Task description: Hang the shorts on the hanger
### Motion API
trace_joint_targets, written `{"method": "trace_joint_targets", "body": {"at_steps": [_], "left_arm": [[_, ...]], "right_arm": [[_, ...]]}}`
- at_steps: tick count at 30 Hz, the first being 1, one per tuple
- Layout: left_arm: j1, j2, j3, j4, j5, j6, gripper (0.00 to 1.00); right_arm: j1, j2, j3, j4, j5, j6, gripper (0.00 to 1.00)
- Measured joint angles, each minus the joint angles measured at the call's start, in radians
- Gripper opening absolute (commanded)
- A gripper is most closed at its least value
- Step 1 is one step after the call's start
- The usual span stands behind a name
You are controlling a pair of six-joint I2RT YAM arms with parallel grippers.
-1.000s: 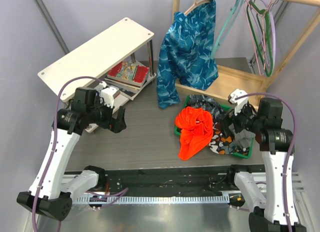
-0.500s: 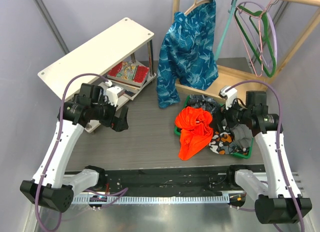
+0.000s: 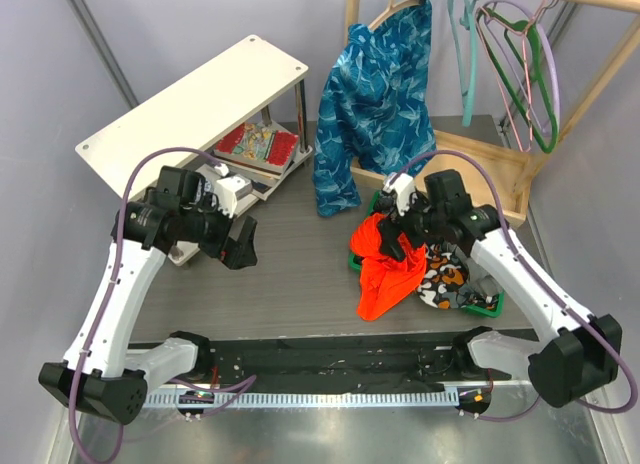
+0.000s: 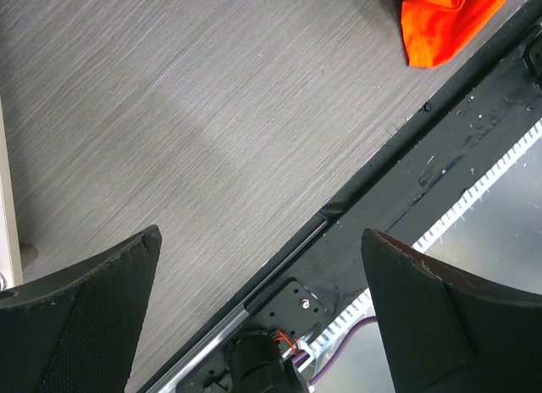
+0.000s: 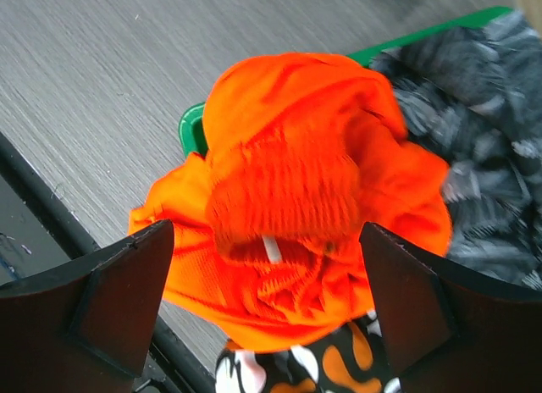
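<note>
The robot's right gripper will grab the shorts by the bunched waistband [image 5: 284,203] and leave waistband free for the left gripper. The shorts will go on the hanger after that.
The orange-red shorts [image 3: 385,267] lie crumpled over the left edge of a green bin [image 3: 490,306], hanging onto the table. In the right wrist view the shorts [image 5: 296,198] fill the middle, waistband bunched, a white drawstring showing. My right gripper [image 3: 400,234] is open, hovering just above the shorts, its jaws wide on either side of them [image 5: 267,266]. The teal hanger [image 3: 464,54] hangs from the wooden rail at the back right. My left gripper [image 3: 238,249] is open and empty over bare table at the left; one corner of the shorts [image 4: 449,20] shows in its view.
A blue leaf-patterned garment [image 3: 375,94] hangs on a wooden hanger at the back. Pink and green hangers [image 3: 530,74] hang beside the teal one. Dark patterned clothes [image 3: 455,274] fill the bin. A white shelf unit [image 3: 190,109] stands at the back left.
My right arm has swung left from beside the bin to above the shorts. The teal hanger has swung on the rail. My left gripper has barely moved.
</note>
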Motion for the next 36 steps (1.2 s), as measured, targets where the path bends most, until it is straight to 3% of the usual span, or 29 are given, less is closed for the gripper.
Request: {"method": "trace_joint_targets", "body": {"at_steps": [2,4,5,7,8,9,17,25,32,36], "left_arm": [[0.0,0.001,0.003,-0.01,0.001,0.008,1.0],[0.0,0.002,0.005,-0.019,0.001,0.014,1.0],[0.0,0.004,0.007,-0.028,0.001,0.018,1.0],[0.0,0.006,0.008,-0.037,0.001,0.022,1.0],[0.0,0.007,0.009,-0.04,0.001,0.023,1.0],[0.0,0.009,0.011,-0.045,0.002,0.025,1.0],[0.0,0.006,0.037,-0.037,0.027,0.028,1.0],[0.0,-0.143,0.022,0.157,0.103,-0.016,1.0],[-0.025,-0.212,0.026,0.407,0.144,-0.122,0.97],[-0.177,-0.183,0.043,0.496,0.037,-0.113,0.96]], "right_arm": [[0.034,0.036,-0.002,0.02,0.012,0.008,0.88],[0.056,0.072,-0.003,0.032,0.022,0.015,0.71],[0.066,0.088,-0.003,0.036,0.025,0.021,0.52],[0.074,0.103,-0.003,0.039,0.024,0.03,0.31],[0.075,0.103,-0.003,0.04,0.022,0.024,0.12],[0.076,0.103,-0.001,0.038,0.016,0.034,0.02],[0.08,0.1,0.142,0.042,-0.039,0.143,0.01],[0.081,0.064,0.321,0.246,-0.062,0.48,0.01],[0.109,0.023,0.365,0.457,0.103,0.761,0.01],[0.179,0.027,0.404,0.496,0.242,0.873,0.01]]}}
